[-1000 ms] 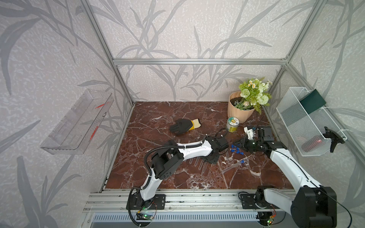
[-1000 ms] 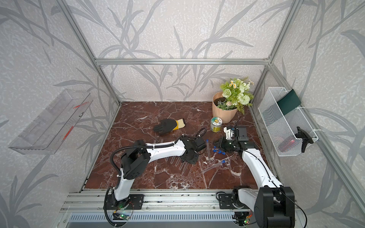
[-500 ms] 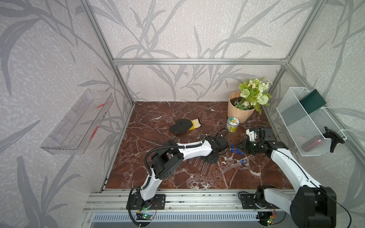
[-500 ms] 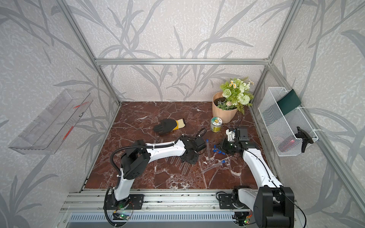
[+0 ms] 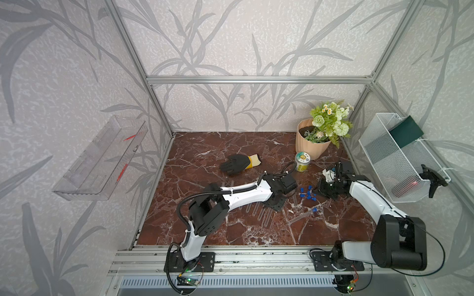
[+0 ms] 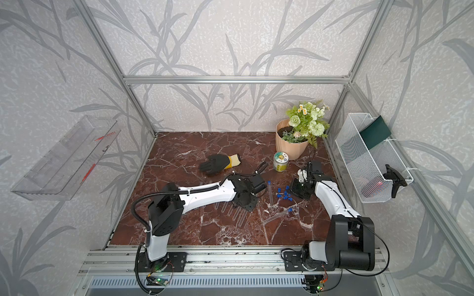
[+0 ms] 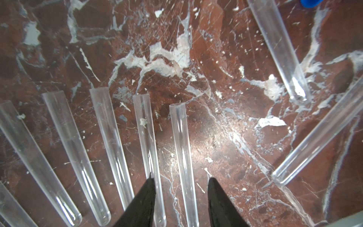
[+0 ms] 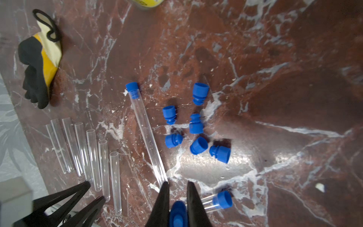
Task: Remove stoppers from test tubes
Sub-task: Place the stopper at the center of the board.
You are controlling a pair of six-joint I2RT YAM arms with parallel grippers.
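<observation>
The blue stopper is hanging short of the free marble tabletop beside the cluster of stoppers, so my right gripper should lower it about 7 cm and move it about 3 cm outward before opening.
Several uncapped clear test tubes lie in a row on the marble table. My left gripper stands open over them, and one tube lies between its fingers in line with the row. In both top views it hangs low over that row. My right gripper is shut on a blue stopper. Several loose stoppers lie in a cluster ahead of it. Two tubes still carry stoppers: one beside the cluster, one near my right fingertips.
A black and yellow glove lies behind the arms. A small jar and a flower pot stand at the back right. A white wire basket hangs on the right wall and a clear shelf on the left.
My left gripper's jaws have spread apart, letting go of the tube now lying in the row. My right gripper has stayed shut on the stopper and moved to the right, away from the cluster.
</observation>
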